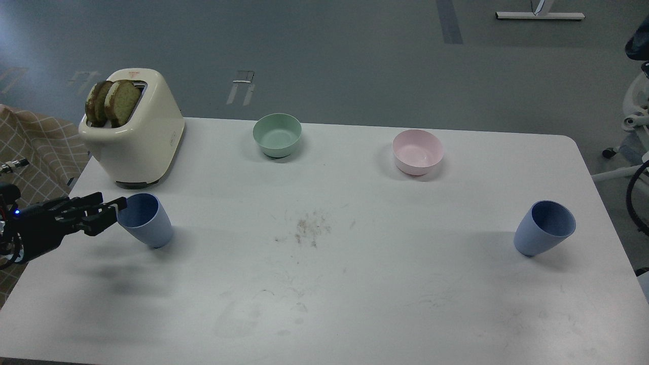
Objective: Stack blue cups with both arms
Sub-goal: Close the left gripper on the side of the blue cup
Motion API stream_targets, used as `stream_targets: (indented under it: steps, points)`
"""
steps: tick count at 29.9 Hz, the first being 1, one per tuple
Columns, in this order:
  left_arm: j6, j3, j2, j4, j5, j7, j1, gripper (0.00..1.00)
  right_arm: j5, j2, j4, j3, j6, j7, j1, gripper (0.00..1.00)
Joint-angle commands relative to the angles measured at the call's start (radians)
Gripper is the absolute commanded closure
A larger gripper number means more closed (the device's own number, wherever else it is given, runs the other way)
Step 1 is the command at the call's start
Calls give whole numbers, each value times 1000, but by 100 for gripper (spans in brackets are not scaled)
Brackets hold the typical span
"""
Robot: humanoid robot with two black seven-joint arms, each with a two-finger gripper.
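Note:
The cup beside the toaster (137, 140) is next for stacking the blue cups, and the left gripper will grab it by its rim (143, 195).
Two blue cups stand upright on the white table (324, 284). The left blue cup (147, 220) is at the left, in front of the toaster. The right blue cup (545, 228) is near the right edge. My left gripper (112, 214) comes in from the left at cup height. Its fingers are apart, and the upper fingertip (121, 204) is at the left cup's near rim. Nothing is held between the fingers. My right gripper is out of view; only a black cable loop (634, 192) shows at the right edge.
A cream toaster (137, 137) with two bread slices stands at the back left, just behind the left cup. A mint-green bowl (277, 134) and a pink bowl (418, 151) sit along the far edge. Grey scuff marks (307, 228) lie mid-table.

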Motion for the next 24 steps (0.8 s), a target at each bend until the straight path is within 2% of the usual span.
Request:
stream_targets:
  steps: [1, 4, 6, 8, 10, 19, 24]
  points:
    - [8, 8, -11, 13, -2, -17, -3, 54, 0, 0, -1, 0, 0, -1, -3, 0]
    - [8, 6, -11, 13, -6, -18, -4, 59, 0, 0, -3, 0, 0, -1, -6, 0]
    - [8, 8, -13, 10, -6, -18, -7, 71, 0, 0, -3, 0, 0, -1, -8, 0]
    - [8, 6, -15, 6, -6, -26, -9, 91, 0, 0, -4, 0, 0, -1, -8, 0]
    - [8, 8, -13, 6, -6, -29, -10, 100, 0, 0, -4, 0, 0, -1, -8, 0]
    - [9, 6, -19, 0, -2, -32, -12, 100, 0, -1, -7, 0, 0, -1, -20, 0]
    - [8, 6, -5, -62, -2, -51, -71, 100, 0, -11, -9, 0, 0, 1, -28, 0]
